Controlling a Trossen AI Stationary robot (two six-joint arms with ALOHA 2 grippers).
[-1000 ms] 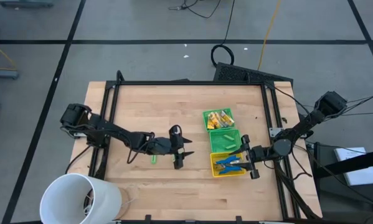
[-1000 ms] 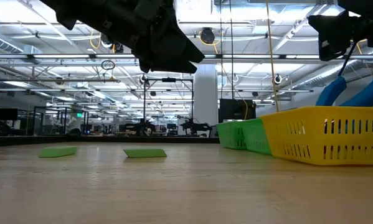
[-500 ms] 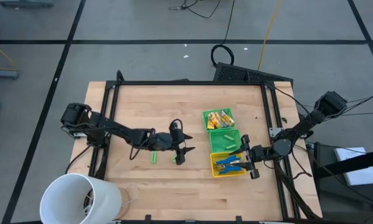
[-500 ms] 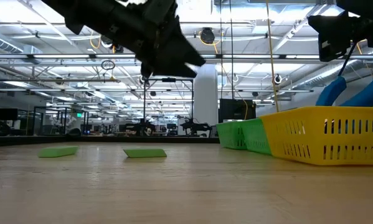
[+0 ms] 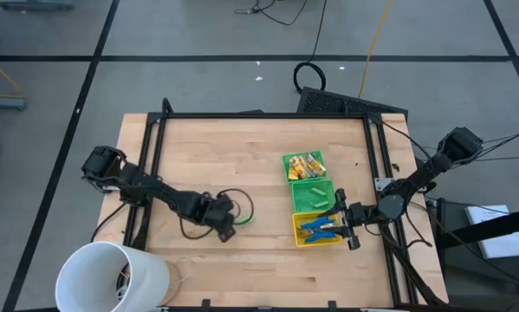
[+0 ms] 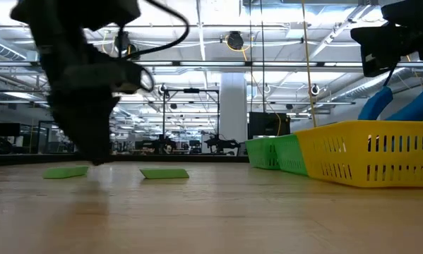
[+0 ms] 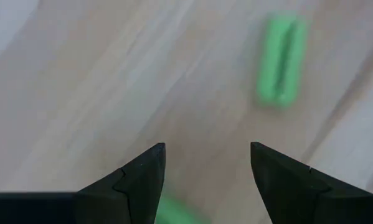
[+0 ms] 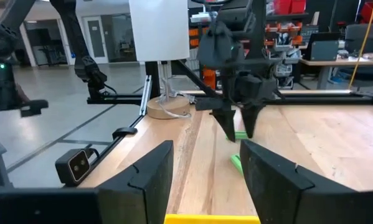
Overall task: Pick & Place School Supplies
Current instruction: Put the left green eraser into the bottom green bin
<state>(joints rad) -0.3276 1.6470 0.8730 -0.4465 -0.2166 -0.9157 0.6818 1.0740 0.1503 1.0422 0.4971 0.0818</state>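
Observation:
My left gripper's fingers are above bare wood, the green piece's end (image 7: 175, 212) low beside one finger, so closing now would miss. It should move about 5 cm across, toward that piece, and about 2 cm down first, then close on the piece.
Two short bright-green pieces lie flat on the wooden table. One (image 7: 282, 60) (image 5: 245, 218) lies clear of my left gripper. The other (image 7: 174, 214) shows only as an end low between that gripper's fingers. My left gripper (image 7: 207, 146) (image 6: 93, 159) points down just above the table, open, touching nothing. My right gripper (image 8: 206, 144) (image 5: 335, 215) stands open and level over the yellow bin (image 5: 318, 240), which holds blue-handled tools (image 5: 315, 227).
Two green bins stand behind the yellow one: one (image 5: 287, 159) holds yellow-tan blocks, the other (image 5: 296, 204) holds green pieces. A large white cup (image 5: 112, 277) stands at the near left corner. A black frame (image 5: 242, 114) edges the table. Bare wood lies at the far left.
My left gripper has swung toward the table's left and near edge and sunk close to the tabletop. It has tipped from nearly level to pointing down and has rolled about its own axis. It now stands close beside the left green piece. The green pieces have not moved.

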